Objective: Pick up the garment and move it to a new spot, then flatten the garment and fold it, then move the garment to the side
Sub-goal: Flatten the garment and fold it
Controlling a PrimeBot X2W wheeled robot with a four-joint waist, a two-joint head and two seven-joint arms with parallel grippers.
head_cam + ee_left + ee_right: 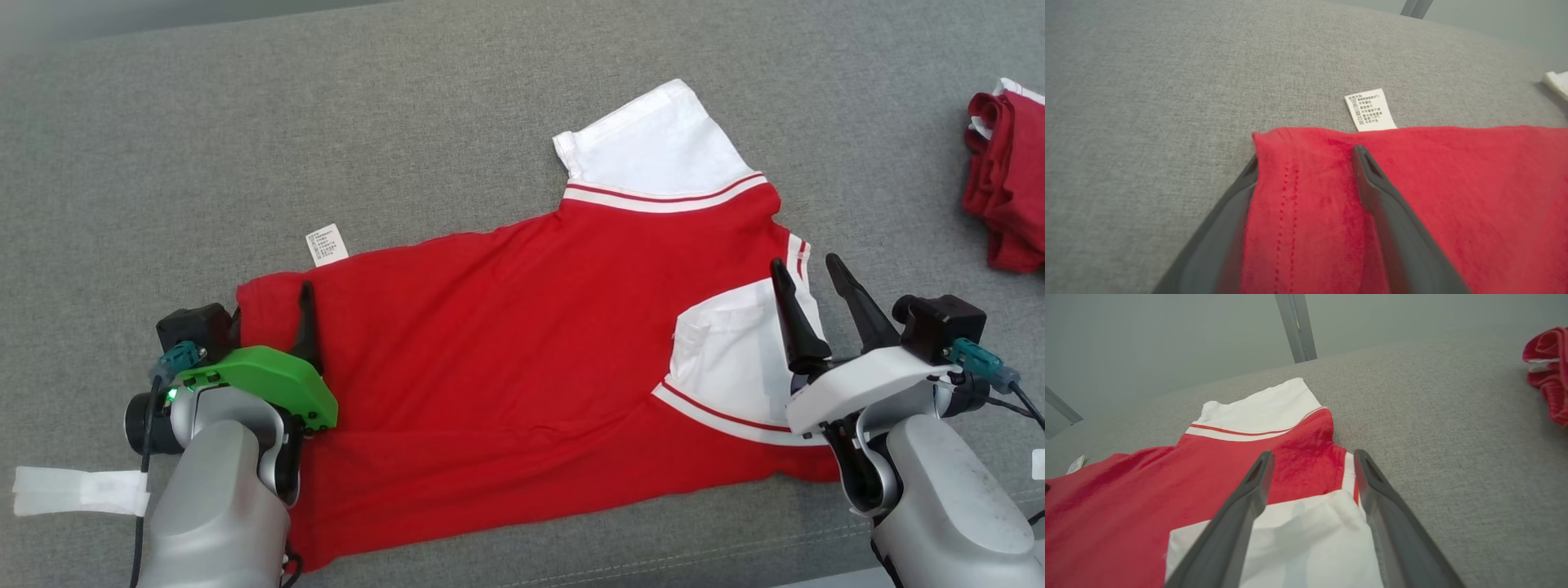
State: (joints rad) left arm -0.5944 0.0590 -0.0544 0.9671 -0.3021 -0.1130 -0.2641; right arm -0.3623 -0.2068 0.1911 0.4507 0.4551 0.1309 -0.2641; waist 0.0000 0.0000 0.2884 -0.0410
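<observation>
I should next grab the garment's hem corner near the care label with my left gripper, since the garment's wide body [509, 343] lies flat. The hem's edge gives a narrow piece of cloth there.
A red garment [522, 327] with white sleeves and striped trim lies spread out on the grey fabric surface [245, 147]. One white sleeve is folded in over the body at its right end. My left gripper [273, 327] is open at the left hem corner. In the left wrist view its fingers [1306, 157] straddle a strip of red cloth [1453, 183]. My right gripper [805, 263] is open just above the folded sleeve. In the right wrist view its tips [1313, 454] stand apart over the garment's [1126, 498] right edge.
A white care label [326, 243] [1370, 110] sticks out past the garment's far edge. A second red and white garment [1008, 180] [1547, 371] lies bunched at the far right. A white tape strip [77, 490] sits at the near left. A metal post [1296, 326] rises beyond the surface.
</observation>
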